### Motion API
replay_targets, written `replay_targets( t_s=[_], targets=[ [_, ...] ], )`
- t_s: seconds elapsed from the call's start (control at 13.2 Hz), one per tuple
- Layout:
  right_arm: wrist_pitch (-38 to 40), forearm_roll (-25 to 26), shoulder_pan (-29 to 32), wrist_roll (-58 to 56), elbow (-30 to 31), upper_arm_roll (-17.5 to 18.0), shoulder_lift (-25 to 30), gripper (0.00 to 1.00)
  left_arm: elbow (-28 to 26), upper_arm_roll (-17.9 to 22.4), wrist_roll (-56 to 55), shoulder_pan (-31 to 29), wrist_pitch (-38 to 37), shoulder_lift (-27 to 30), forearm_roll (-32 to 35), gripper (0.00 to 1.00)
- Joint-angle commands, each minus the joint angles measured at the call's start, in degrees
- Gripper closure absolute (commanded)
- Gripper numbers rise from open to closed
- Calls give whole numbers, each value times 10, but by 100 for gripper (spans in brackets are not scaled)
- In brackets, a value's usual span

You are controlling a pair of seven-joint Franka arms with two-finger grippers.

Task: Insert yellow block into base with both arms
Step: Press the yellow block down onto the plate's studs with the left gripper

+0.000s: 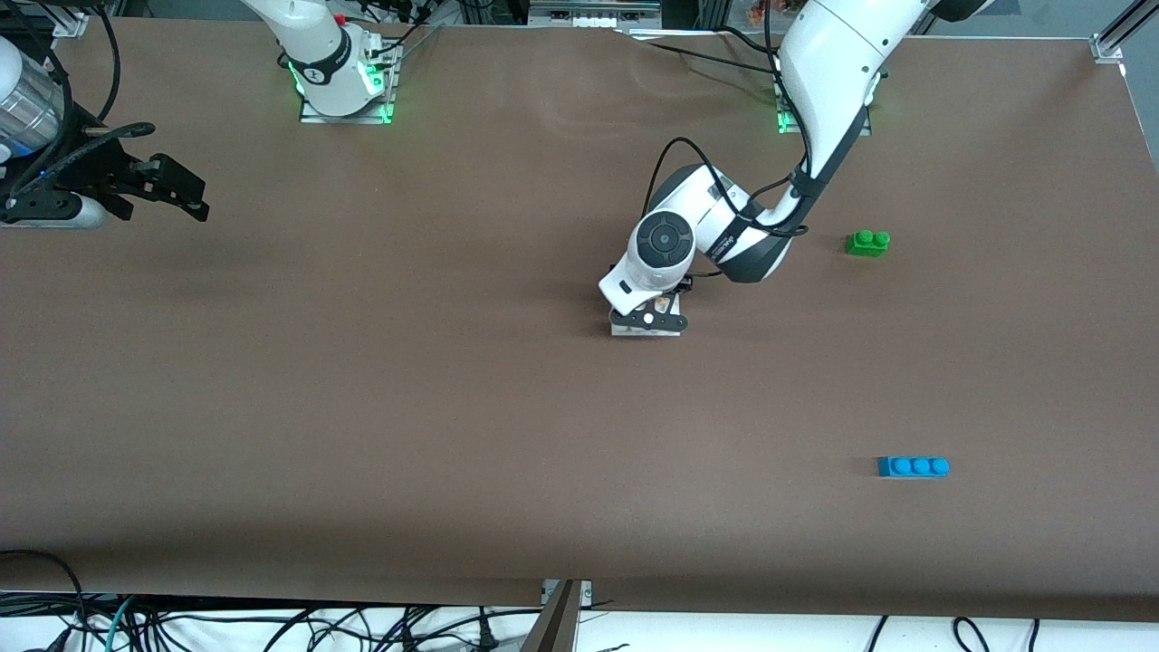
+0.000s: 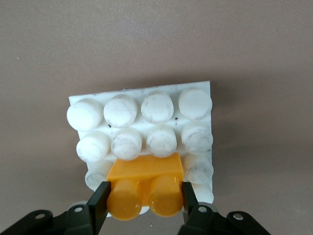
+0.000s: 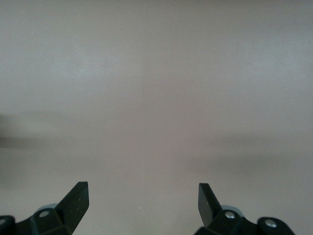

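The yellow block [image 2: 145,183] sits on the white base's inner studs in the left wrist view, so it is time for my left gripper to release the block.
The white studded base [image 2: 142,122] lies on the brown table near its middle; in the front view only its edge [image 1: 625,330] shows under the left arm's hand. My left gripper [image 2: 145,198] is shut on the yellow block [image 2: 145,183], which sits over the base's inner studs; I cannot tell whether it is pressed down onto them. In the front view the left gripper [image 1: 647,320] hides the block. My right gripper [image 1: 177,192] is open and empty, waiting over bare table at the right arm's end; its view shows only table between its fingers [image 3: 78,200].
A green two-stud brick [image 1: 867,242] lies toward the left arm's end, farther from the front camera than the base. A blue three-stud brick [image 1: 913,466] lies nearer to the front camera. Cables hang below the table's front edge.
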State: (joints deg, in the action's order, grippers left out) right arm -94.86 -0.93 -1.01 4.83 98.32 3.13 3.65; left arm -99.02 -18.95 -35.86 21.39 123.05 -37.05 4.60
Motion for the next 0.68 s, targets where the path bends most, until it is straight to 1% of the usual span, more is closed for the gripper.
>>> replay_targets(
  t_s=[0.0,0.08,0.15,0.3,0.46,0.53,0.61],
  targets=[
    [0,-6,1,11,3,3,7,0,7,3,-18,12,1,-7,15,70],
    [0,-6,1,11,3,3,7,0,8,3,-19,16,1,-7,14,4],
    [0,-6,1,11,3,3,7,0,8,3,-20,15,-1,-6,15,0],
    [0,-6,1,11,3,3,7,0,7,3,-21,14,-4,-6,15,0],
    [0,-6,1,11,3,3,7,0,8,3,-21,11,-17,7,14,0],
    [0,-6,1,11,3,3,7,1,12,3,-21,7,-35,24,14,0],
    [0,-6,1,11,3,3,7,0,17,8,-22,-2,-50,55,9,0]
  ],
)
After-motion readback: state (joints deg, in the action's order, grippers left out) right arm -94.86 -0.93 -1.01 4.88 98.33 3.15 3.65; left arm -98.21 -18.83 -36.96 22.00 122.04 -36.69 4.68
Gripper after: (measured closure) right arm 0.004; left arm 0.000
